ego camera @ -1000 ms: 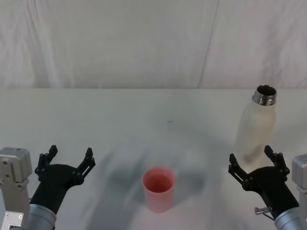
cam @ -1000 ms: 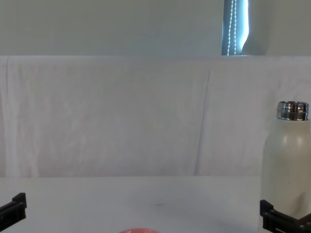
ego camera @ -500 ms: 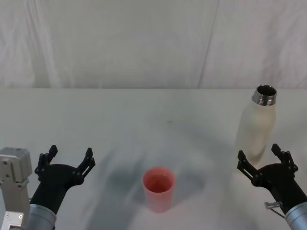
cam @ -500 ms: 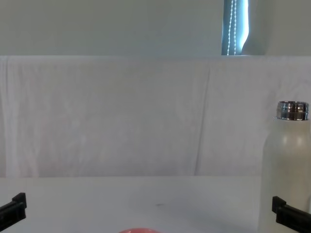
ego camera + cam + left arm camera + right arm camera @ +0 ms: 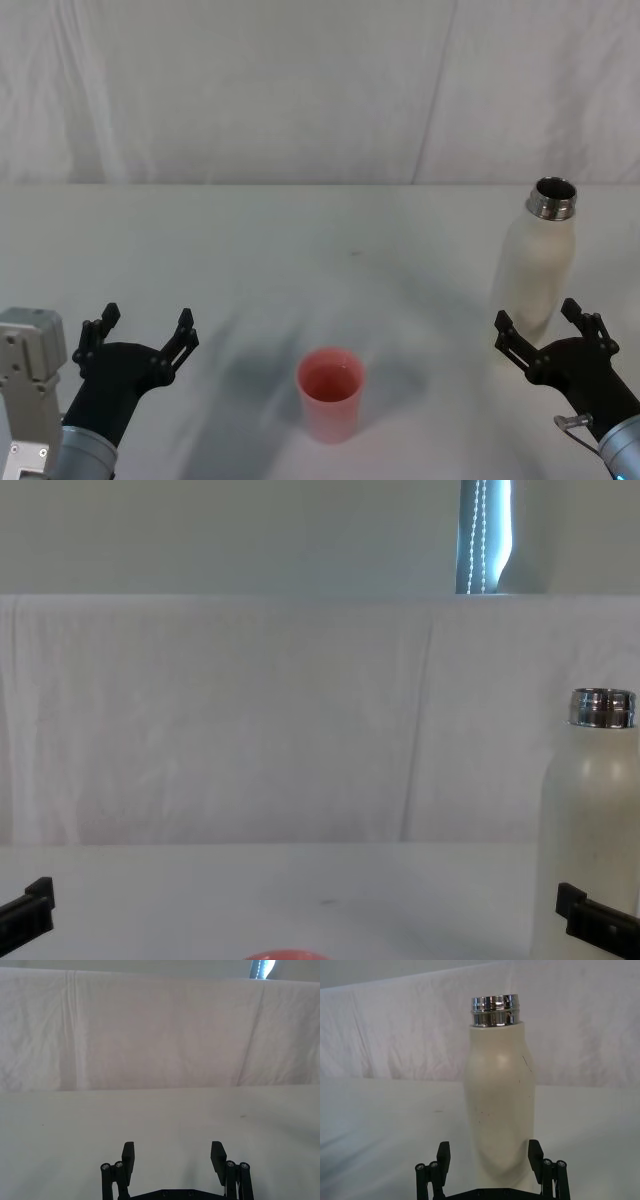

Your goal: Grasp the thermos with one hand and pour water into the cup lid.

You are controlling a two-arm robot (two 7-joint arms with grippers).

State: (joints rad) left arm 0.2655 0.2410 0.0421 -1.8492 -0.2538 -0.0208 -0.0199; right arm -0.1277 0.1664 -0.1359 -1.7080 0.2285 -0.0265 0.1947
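The robot's right gripper will next pour water into the pink cup lid, so it will grab the thermos by its lower body (image 5: 502, 1160).
The cream-white thermos (image 5: 535, 265) stands upright at the table's right, its steel neck open at the top. In the right wrist view the thermos (image 5: 500, 1105) rises straight ahead. My right gripper (image 5: 538, 318) is open just in front of its base; its fingers (image 5: 443, 1154) stand to either side of the lower body without touching it. The pink cup stands mouth up at the front middle, and its rim (image 5: 285, 955) peeks in at the chest view's lower edge. My left gripper (image 5: 145, 320) rests open at the front left, with nothing between its fingers (image 5: 128, 1154).
A white cloth hangs as a backdrop (image 5: 300, 90) behind the table (image 5: 300, 240). Bare tabletop lies between the cup and the thermos and across the whole far half.
My right gripper has slid to the right and lined up with the thermos base; in the last half second it barely moved. The left arm, thermos and cup stayed still.
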